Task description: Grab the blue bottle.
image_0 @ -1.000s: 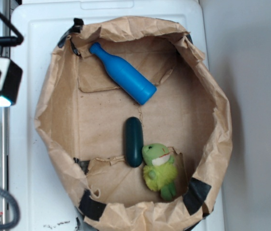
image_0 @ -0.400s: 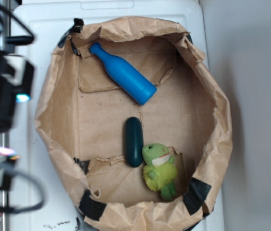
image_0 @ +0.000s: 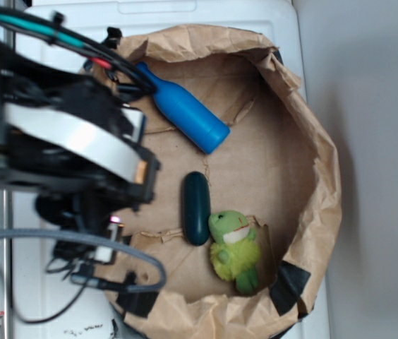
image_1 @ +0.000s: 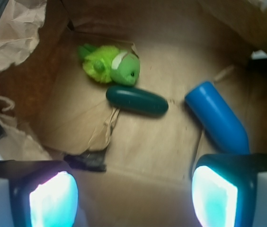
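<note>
Next, my gripper grabs the blue bottle by its wide body [image_0: 190, 118] to get it out of the paper-lined tub [image_0: 269, 162].
The blue bottle [image_0: 185, 116] lies on its side at the back of a brown paper-lined tub, neck toward the upper left, its cap end partly behind the arm's cables. In the wrist view its wide body [image_1: 217, 117] lies at the right, just beyond the right finger. My gripper [image_1: 133, 196] is open and empty, with two glowing pads [image_1: 54, 201] spread wide over the tub's left wall. In the exterior view the arm [image_0: 72, 148] covers the tub's left side and the fingertips are hidden.
A dark teal capsule [image_0: 196, 207] lies mid-floor, also in the wrist view [image_1: 137, 100]. A green plush toy [image_0: 235, 251] sits next to it at the front; it shows in the wrist view [image_1: 110, 65]. Crumpled paper walls [image_0: 312, 176] ring the tub on a white lid [image_0: 58, 28].
The arm has swung in from the left edge and now hangs over the tub's left side. The bottle, capsule and plush have not moved.
</note>
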